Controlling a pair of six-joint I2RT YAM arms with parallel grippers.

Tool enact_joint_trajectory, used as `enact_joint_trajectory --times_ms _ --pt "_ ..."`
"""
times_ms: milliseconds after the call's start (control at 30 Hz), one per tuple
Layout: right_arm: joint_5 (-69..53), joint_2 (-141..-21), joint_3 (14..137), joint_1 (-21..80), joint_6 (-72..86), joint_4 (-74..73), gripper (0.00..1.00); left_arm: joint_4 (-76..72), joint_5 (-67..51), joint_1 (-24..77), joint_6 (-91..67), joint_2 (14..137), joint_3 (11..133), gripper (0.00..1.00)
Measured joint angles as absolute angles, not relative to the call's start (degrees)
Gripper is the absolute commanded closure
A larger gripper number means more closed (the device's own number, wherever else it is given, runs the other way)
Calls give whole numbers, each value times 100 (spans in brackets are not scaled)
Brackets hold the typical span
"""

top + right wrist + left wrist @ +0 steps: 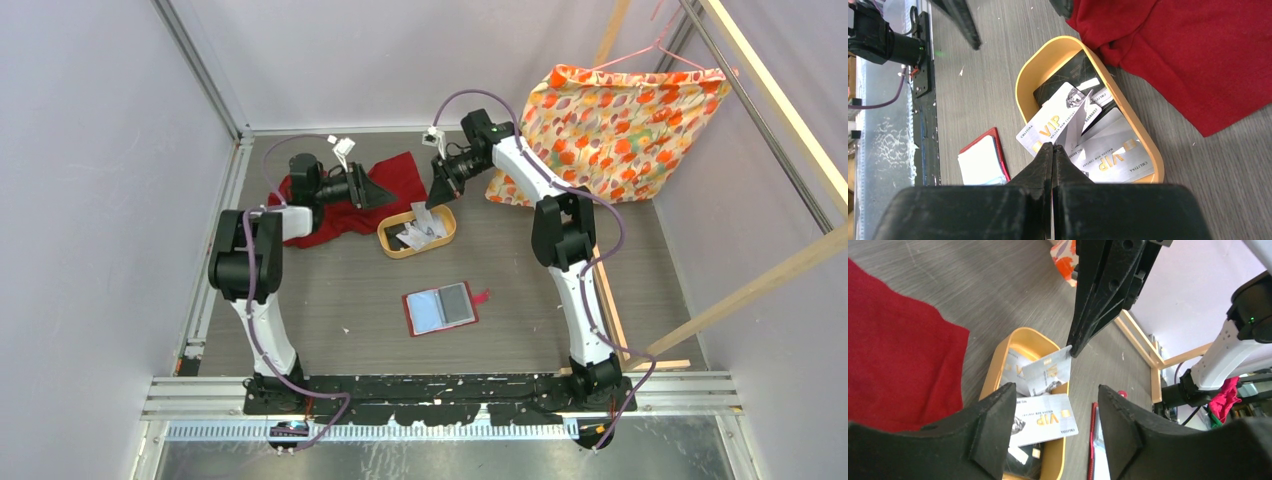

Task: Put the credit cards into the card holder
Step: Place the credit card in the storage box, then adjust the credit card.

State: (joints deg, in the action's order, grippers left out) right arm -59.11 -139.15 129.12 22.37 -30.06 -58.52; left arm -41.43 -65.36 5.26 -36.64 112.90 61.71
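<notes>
I need to grab the tilted credit card next with my left gripper, by its edge (417,210) (1031,380) opposite the held corner. That leaves the rest of the card free to go into a pocket.
An oval tan tray (386,238) behind the table's middle holds several pale credit cards (1115,150) with gold VIP print. My right gripper (1053,147) hangs over the tray, shut on the corner of one credit card (1048,372), which stands tilted above the others. My left gripper (1055,390) is open just left of the tray, nothing between its fingers. The red card holder (440,308) lies open and flat on the table nearer the arm bases, its pale pockets facing up.
A red cloth (400,172) lies crumpled under and behind the left gripper. An orange patterned cloth hangs at the back right. A wooden frame (760,280) runs along the right side.
</notes>
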Motion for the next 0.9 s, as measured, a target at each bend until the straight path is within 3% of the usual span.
enact_joint_trajectory --times_ms 167,467,900 --pt "-5892 -13821 12912 2237 -2871 -5815 99 -3194 -6294 591 -2945 10860 6167 30" --pt "-5892 -13531 12912 2237 -2689 -5712 99 -3103 -6198 757 -3100 10969 6058 30" --pt "-6237 -13353 12910 2200 -2193 -5413 99 -5367 -6611 816 -4928 11961 6051 30"
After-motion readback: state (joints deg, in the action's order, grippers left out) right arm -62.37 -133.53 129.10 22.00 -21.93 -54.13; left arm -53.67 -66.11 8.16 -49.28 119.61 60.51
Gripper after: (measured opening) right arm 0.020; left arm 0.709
